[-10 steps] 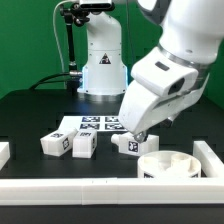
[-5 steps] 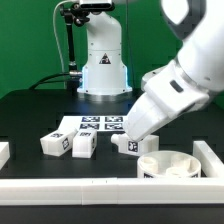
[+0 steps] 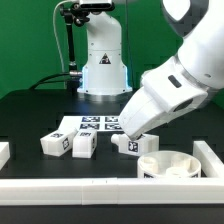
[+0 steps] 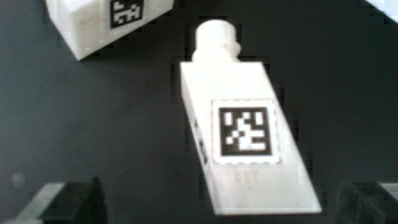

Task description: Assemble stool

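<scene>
The white leg's blunt end is well below my fingers in the wrist view, so they would miss the white leg if I closed now. I should first lower my gripper.
Three white stool legs with marker tags lie on the black table: one toward the exterior view's left, one beside it, and a third leg nearer the round rimmed seat. My gripper hangs just above that third leg. In the wrist view this leg lies lengthwise with its peg end away from me. The gripper is open, with a dark finger on either side of the leg's blunt end, clear of it. Another leg shows at a corner.
The marker board lies flat behind the legs. White border rails run along the front and both sides. The robot's base stands at the back.
The arm's body has swung toward the exterior view's right while the hand stayed over the third leg. The jaws remain open and the parts have not moved.
</scene>
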### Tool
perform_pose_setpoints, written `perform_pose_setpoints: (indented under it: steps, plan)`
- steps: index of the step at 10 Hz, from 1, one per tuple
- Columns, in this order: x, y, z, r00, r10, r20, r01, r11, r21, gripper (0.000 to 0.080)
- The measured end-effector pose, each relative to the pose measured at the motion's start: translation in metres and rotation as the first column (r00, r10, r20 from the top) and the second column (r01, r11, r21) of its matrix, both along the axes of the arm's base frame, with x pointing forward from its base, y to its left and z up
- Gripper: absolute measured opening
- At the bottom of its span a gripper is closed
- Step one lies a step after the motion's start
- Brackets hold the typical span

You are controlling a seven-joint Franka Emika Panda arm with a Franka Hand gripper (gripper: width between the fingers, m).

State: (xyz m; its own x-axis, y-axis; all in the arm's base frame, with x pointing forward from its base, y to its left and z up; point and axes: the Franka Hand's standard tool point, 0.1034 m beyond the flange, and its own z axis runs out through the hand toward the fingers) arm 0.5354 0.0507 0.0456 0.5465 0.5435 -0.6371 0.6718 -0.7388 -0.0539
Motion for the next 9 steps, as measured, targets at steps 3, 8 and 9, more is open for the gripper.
perform_pose_setpoints:
  steps: [3,8,9]
  plan:
    - [-0.010,0.000,-0.003,0.997,-0.004,-0.080,0.000,0.999,-0.046,0.0649]
    - [-0.016,0.002,-0.014,0.970,-0.029,-0.241,-0.003,0.992,-0.129,0.0649]
    - [-0.017,0.001,-0.015,0.970,-0.030,-0.242,-0.002,0.992,-0.130,0.0649]
